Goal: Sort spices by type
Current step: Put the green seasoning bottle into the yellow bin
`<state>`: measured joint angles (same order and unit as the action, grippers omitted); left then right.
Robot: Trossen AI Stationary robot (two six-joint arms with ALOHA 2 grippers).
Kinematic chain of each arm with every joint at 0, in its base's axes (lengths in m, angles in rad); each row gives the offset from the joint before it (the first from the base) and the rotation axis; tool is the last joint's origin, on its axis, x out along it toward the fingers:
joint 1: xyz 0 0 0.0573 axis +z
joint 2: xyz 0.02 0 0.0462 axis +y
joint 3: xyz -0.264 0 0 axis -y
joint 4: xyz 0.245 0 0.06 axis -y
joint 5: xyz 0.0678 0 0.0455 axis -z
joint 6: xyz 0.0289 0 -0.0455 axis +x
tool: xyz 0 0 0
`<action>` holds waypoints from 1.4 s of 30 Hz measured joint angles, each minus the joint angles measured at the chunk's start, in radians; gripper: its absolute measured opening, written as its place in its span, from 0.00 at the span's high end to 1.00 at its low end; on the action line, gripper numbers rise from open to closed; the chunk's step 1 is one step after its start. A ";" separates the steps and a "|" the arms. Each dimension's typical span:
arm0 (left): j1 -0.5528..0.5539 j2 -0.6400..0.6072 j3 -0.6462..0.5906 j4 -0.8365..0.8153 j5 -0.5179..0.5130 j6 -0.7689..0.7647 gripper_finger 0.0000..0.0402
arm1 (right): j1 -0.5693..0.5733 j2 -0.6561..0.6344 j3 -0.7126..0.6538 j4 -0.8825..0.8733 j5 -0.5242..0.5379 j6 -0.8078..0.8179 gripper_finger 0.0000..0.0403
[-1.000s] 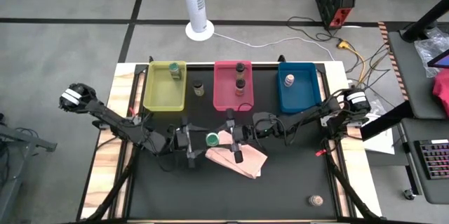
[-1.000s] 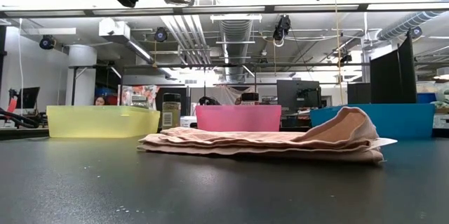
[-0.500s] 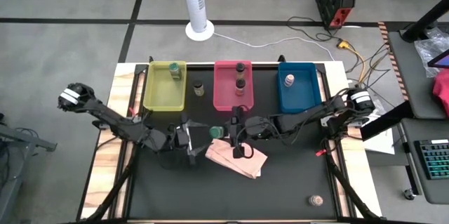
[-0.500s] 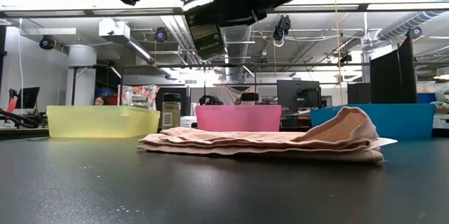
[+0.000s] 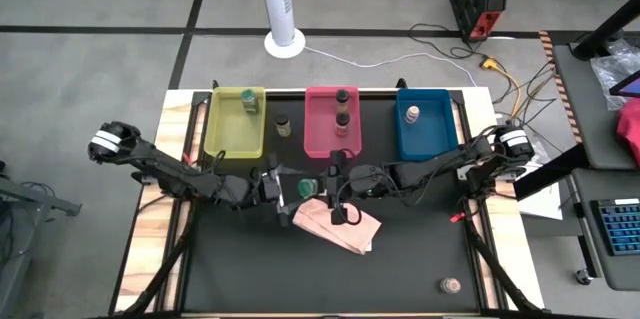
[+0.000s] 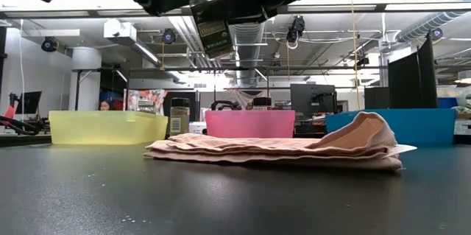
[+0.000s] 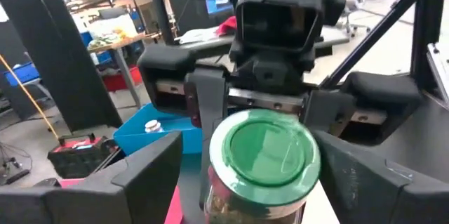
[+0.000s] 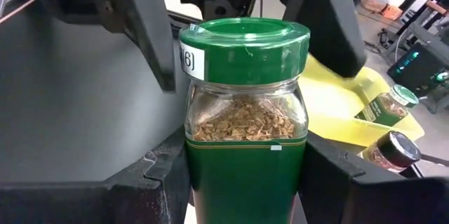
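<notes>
Next, my left gripper grabs the jar by its end with the cap [image 5: 307, 187], to sort the spice jar into the yellow tray [image 5: 250, 102] with its green-capped match.
A spice jar [image 5: 305, 189] with a green cap and brownish flakes hangs in the air above the folded pinkish cloth [image 5: 340, 224]. It also shows in the right wrist view [image 8: 245, 112], left wrist view [image 7: 263, 147] and low view [image 6: 212, 29]. My right gripper [image 5: 320, 190] is shut on it from the table's right. My left gripper [image 5: 290, 193] is open, its fingers [image 8: 151, 34] standing on either side of the cap without touching it. Other jars stand in the yellow tray [image 5: 250, 102] and pink tray [image 5: 342, 109]. My right gripper pinches the jar's glass body [image 8: 245, 182] below the cap between its two fingers [image 8: 158, 182]. It comes about level from the table's right. The jar is lifted clear above the cloth and sits tilted in the low view, cap uppermost.
One jar stands on the table between the yellow and pink trays [image 5: 283, 125], one in the blue tray [image 5: 412, 114], and one alone near the table's near right corner [image 5: 451, 285]. The yellow tray's rim [image 5: 212, 124], pink tray's rim [image 5: 310, 124] and blue tray's rim [image 5: 400, 144] line the far side.
My right gripper has moved slightly toward the table's right and turned, with the jar already in its grip. In the low view the jar has come lower and has tipped from upright to tilted. My left gripper has shifted a little toward the table's right.
</notes>
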<state>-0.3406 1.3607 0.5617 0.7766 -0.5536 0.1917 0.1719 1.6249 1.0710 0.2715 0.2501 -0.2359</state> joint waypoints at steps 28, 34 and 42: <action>0.004 -0.063 0.013 -0.191 -0.711 -0.067 0.53 | -0.035 -0.069 0.002 -0.170 0.155 0.145 0.12; 0.038 -0.205 -0.003 -0.373 -0.819 -0.197 0.53 | -0.088 -0.068 0.001 -0.217 0.169 0.197 0.17; 0.294 -0.448 -0.018 -0.980 -0.614 -0.815 0.53 | -0.122 -0.060 0.000 -0.216 0.168 0.208 0.21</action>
<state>-0.0467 0.9130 0.5433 -0.2038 -1.1678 -0.6238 0.0499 1.5654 1.0706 0.0559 0.4184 -0.0284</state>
